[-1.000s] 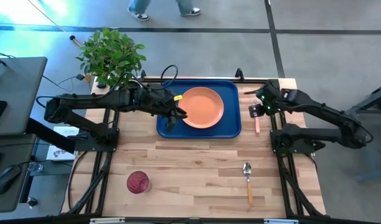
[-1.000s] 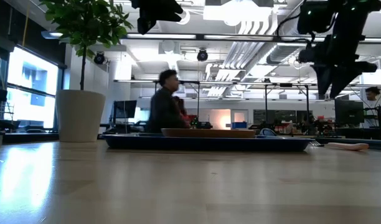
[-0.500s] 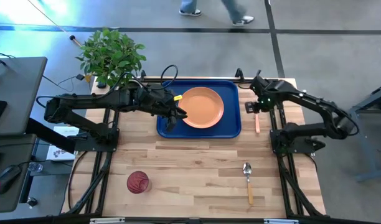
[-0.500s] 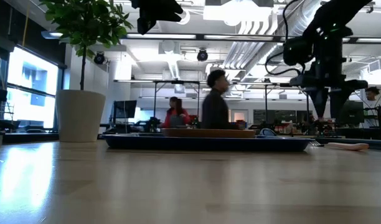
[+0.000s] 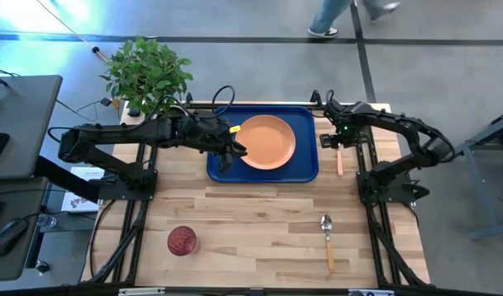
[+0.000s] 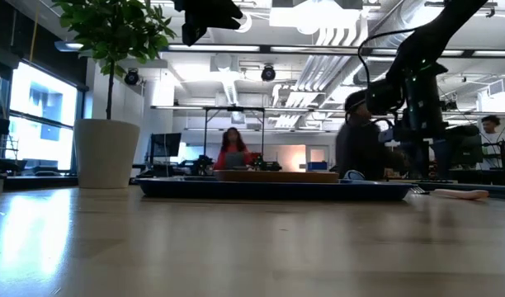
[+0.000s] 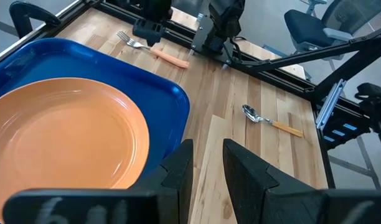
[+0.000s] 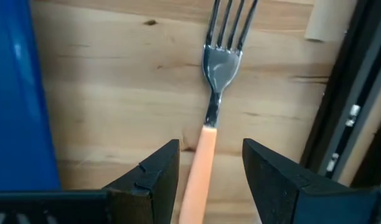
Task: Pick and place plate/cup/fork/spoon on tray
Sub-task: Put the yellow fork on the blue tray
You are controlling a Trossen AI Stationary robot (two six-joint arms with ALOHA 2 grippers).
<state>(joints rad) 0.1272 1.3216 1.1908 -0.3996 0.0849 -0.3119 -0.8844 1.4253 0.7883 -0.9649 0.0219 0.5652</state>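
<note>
The open gripper fingers hover above the fork's orange handle, well short of the table, so my right gripper lowers first, then closes on the fork.
The blue tray lies at the far middle of the table with the orange plate resting flat inside it. Right of the tray, the fork lies flat on the wood, tines toward the far edge. My right gripper points down over the fork, open, one finger on each side of the orange handle with a gap on both sides. My left gripper hovers over the tray's left part beside the plate, open by a narrow gap and holding nothing. The dark red cup stands near left, and the spoon lies near right.
A potted plant stands at the table's far left corner. Black frame rails run along both sides of the table. Bare wood lies between the cup and the spoon. People move about in the room beyond the far edge.
My right gripper has moved toward the tray and come down over the fork, tipping until it points straight down. The left arm, tray, plate, cup and spoon have kept still.
</note>
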